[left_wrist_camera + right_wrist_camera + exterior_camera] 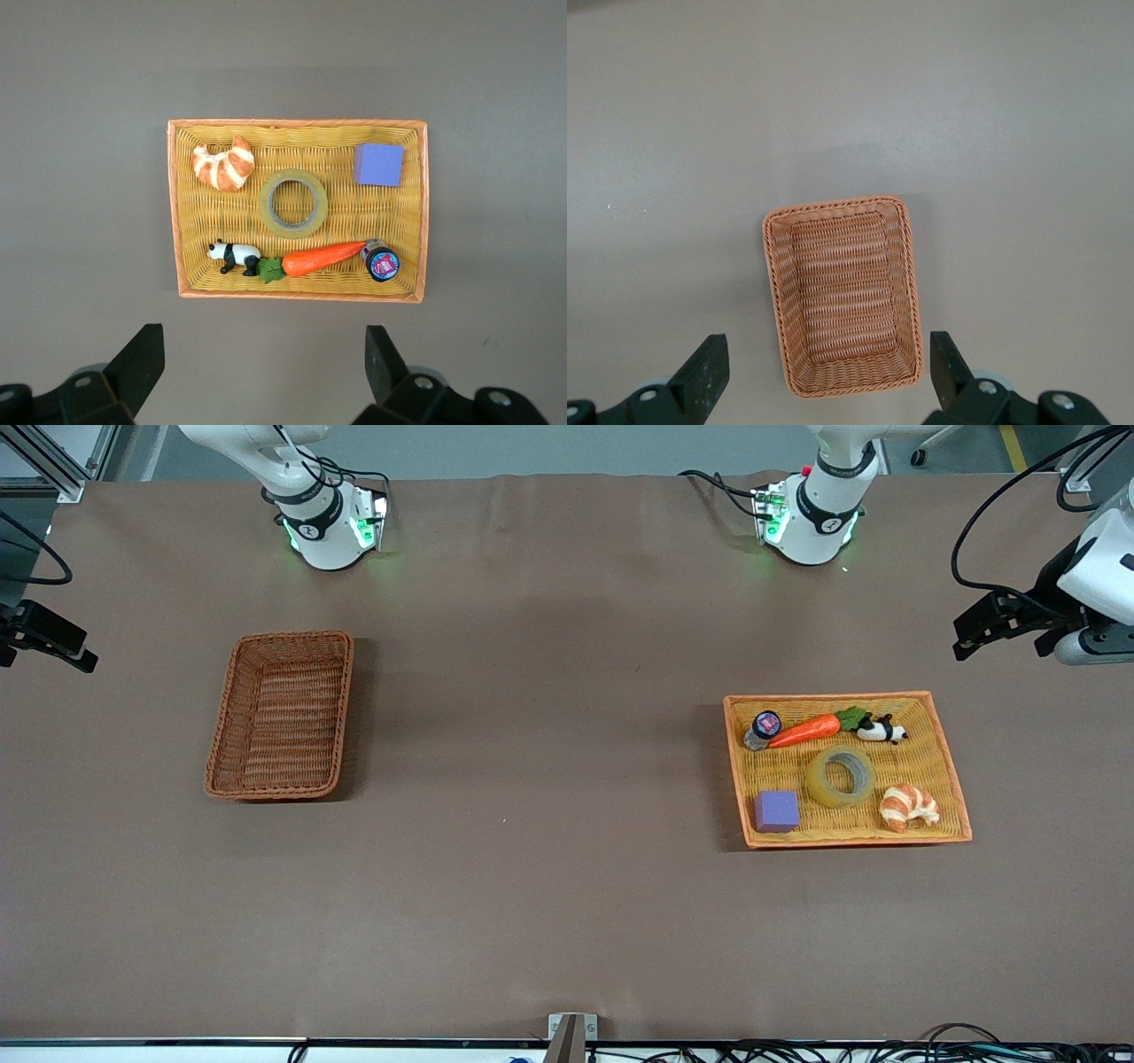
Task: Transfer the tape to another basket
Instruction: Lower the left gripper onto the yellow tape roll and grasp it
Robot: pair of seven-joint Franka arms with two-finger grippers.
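The left gripper will next move the tape into the reddish-brown basket (226, 717), so it will grab the tape by its ring side (816, 780).
The tape (840, 776), a translucent yellowish roll with a grey core, lies flat in the middle of the shallow orange-yellow tray (850, 838) at the left arm's end of the table. It also shows in the left wrist view (293, 204). The reddish-brown basket (226, 717) stands empty at the right arm's end and shows in the right wrist view (772, 292). My left gripper (264, 363) is open and empty, high over the table beside the tray. My right gripper (829, 367) is open and empty, high over the basket's edge.
The tray also holds a purple cube (776, 811), a croissant (908, 807), a carrot (806, 731), a panda figure (881, 731) and a small capped bottle (762, 729). Brown table surface lies between the basket and the tray.
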